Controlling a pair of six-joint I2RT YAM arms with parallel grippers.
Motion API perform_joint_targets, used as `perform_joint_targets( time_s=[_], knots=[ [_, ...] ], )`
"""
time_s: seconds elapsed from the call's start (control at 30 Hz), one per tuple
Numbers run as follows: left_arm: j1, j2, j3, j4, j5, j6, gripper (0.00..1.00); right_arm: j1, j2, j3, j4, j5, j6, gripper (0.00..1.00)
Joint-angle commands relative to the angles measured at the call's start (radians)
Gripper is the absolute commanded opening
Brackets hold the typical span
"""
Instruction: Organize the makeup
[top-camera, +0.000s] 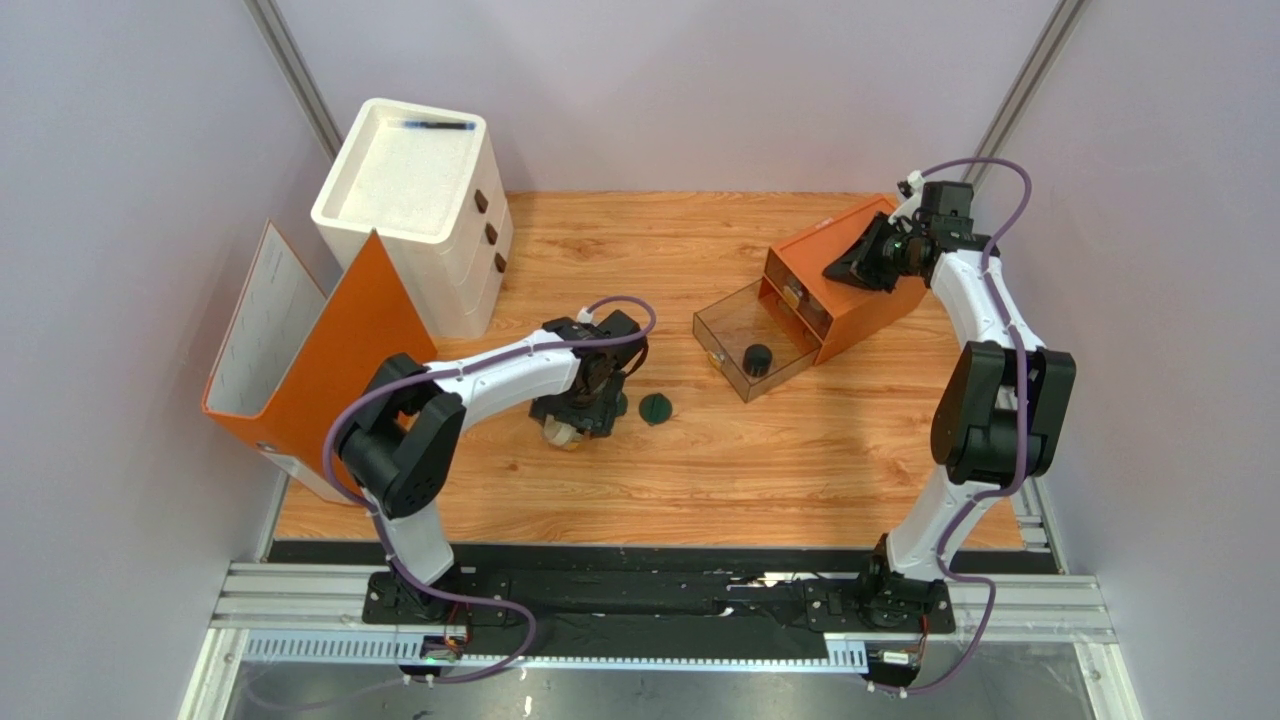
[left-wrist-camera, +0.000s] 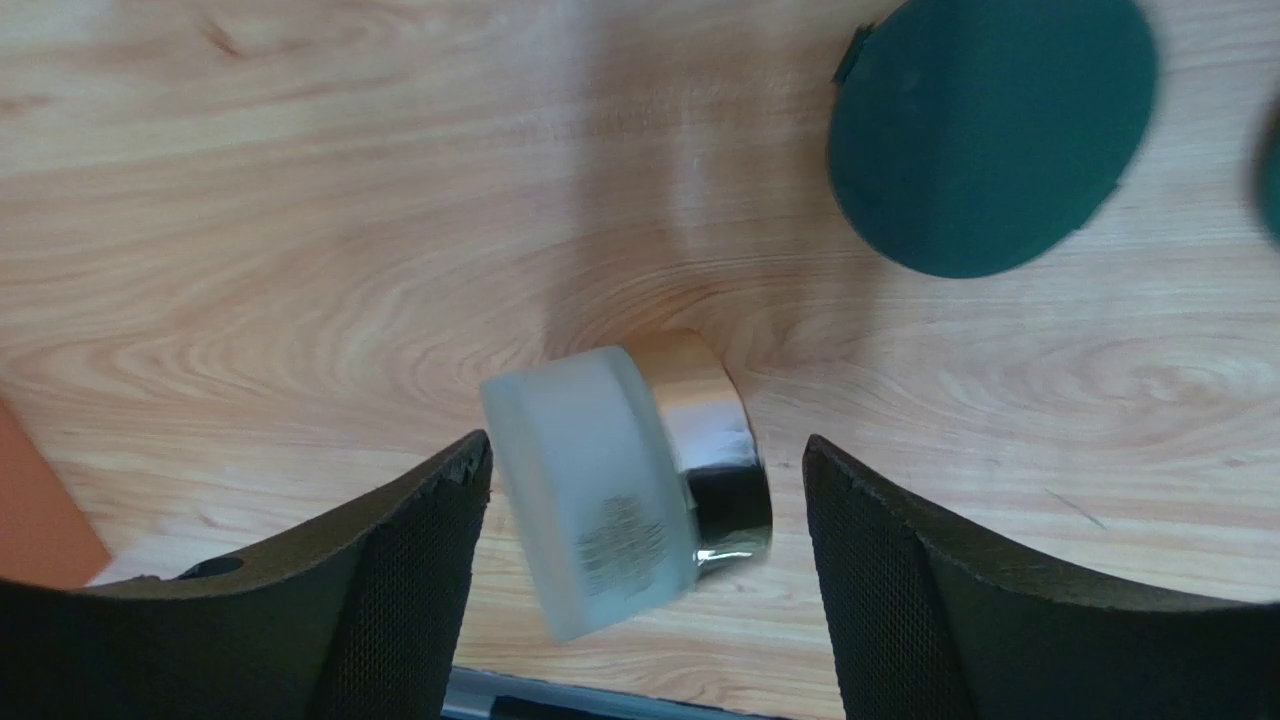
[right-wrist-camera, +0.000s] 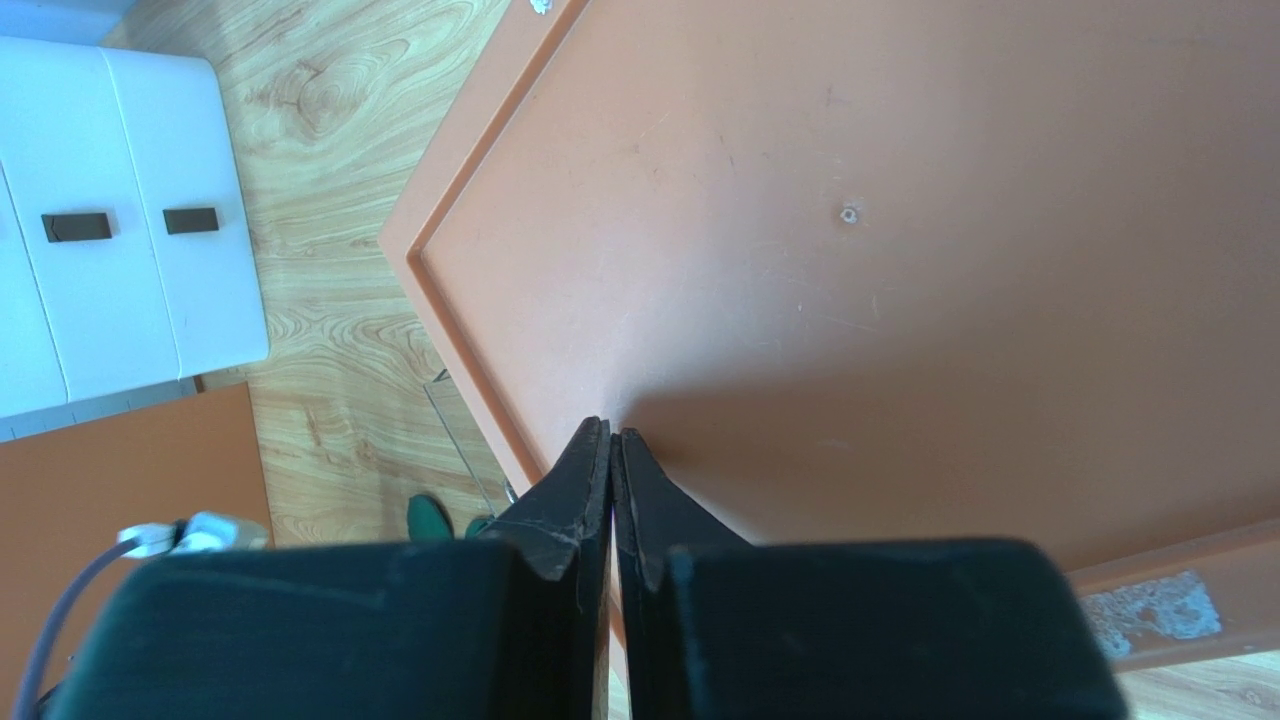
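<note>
The jar sits at an angle below my fingers, so it is too early to close. My left gripper first lowers to the jar, then closes on it.
A cream round jar (left-wrist-camera: 594, 495) with a shiny metal lid lies tilted on its side on the wooden table, between the open fingers of my left gripper (left-wrist-camera: 646, 446); no grip shows. From above, the left gripper (top-camera: 583, 408) hangs over the jar (top-camera: 559, 437). A flat dark-green disc (top-camera: 655, 407) lies just right of it, large in the left wrist view (left-wrist-camera: 984, 128); a second green edge (left-wrist-camera: 1271, 173) shows at that view's right border. A black round jar (top-camera: 757, 359) sits in the open clear drawer (top-camera: 721, 323). My right gripper (right-wrist-camera: 613, 438) is shut, tips on the orange drawer box top (right-wrist-camera: 932, 270). Purple tubes run along both arms.
The orange drawer box (top-camera: 849, 293) stands at the right back with its drawer pulled out toward the middle. A white drawer unit (top-camera: 413, 203) stands at the back left, and an orange and white binder (top-camera: 308, 368) leans beside it. Grey walls enclose the table.
</note>
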Motion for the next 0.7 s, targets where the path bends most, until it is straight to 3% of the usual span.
perform_joint_targets(
  time_s=[0.0,0.17,0.27,0.3,0.37,0.53,0.67],
  knots=[
    [0.009,0.015,-0.073,0.056,0.082,-0.052,0.8,0.017,0.128,-0.102,-0.246,0.157,-0.059,0.05],
    [0.01,0.067,-0.067,0.06,0.108,-0.046,0.78,0.017,0.133,-0.099,-0.245,0.153,-0.059,0.05],
    [0.01,0.077,-0.07,0.079,0.129,-0.046,0.69,0.017,0.133,-0.097,-0.246,0.153,-0.059,0.05],
    [0.01,0.074,-0.069,0.087,0.135,-0.046,0.53,0.017,0.133,-0.097,-0.246,0.153,-0.059,0.05],
    [0.01,0.07,-0.058,0.092,0.14,-0.041,0.0,0.017,0.133,-0.097,-0.246,0.151,-0.06,0.05],
    [0.01,0.059,0.0,0.079,0.152,0.003,0.0,0.017,0.137,-0.096,-0.246,0.147,-0.059,0.05],
    [0.009,0.031,0.16,0.096,0.196,0.031,0.0,0.017,0.137,-0.093,-0.246,0.148,-0.059,0.06]
  ],
)
